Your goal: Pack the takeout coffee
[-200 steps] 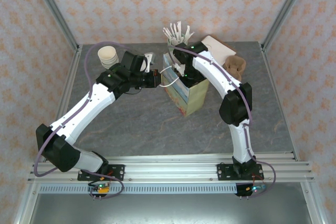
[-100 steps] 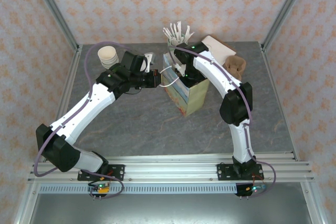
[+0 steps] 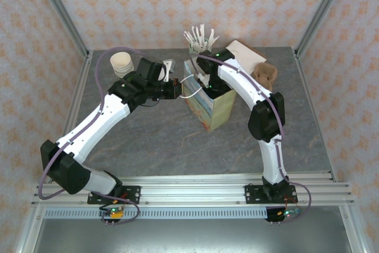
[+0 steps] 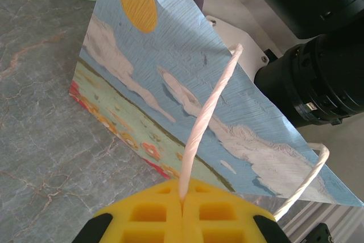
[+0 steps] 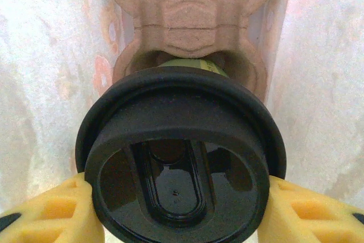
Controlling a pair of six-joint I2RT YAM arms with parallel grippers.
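I need to let go of the takeout coffee (image 5: pixel 179 157) with my right gripper now: the coffee stands inside the bag, and its green cup is down in the pocket of the pulp carrier.
The takeout coffee (image 5: pixel 179 157) fills the right wrist view: a round black lid with a sliver of green cup behind it. My right gripper (image 5: pixel 179 211) is shut on it, one yellow finger (image 5: pixel 51 209) on each side, down inside the paper bag (image 3: pixel 212 111). Below the cup lies a brown pulp carrier (image 5: pixel 190 27) on the bag's floor. My left gripper (image 4: pixel 183 197) is shut on the bag's white twisted handle (image 4: pixel 205 123), holding it out to the left of the bag (image 4: pixel 170 83). From above, the left gripper (image 3: pixel 176 89) sits beside the bag's left rim.
A stack of lidless white cups (image 3: pixel 122 62) stands at the back left. White cutlery (image 3: pixel 200 39) stands behind the bag, with a white flat packet (image 3: pixel 249 54) and a brown pulp carrier (image 3: pixel 265 74) at the back right. The metal frame rail (image 3: pixel 207 182) runs along the near edge.
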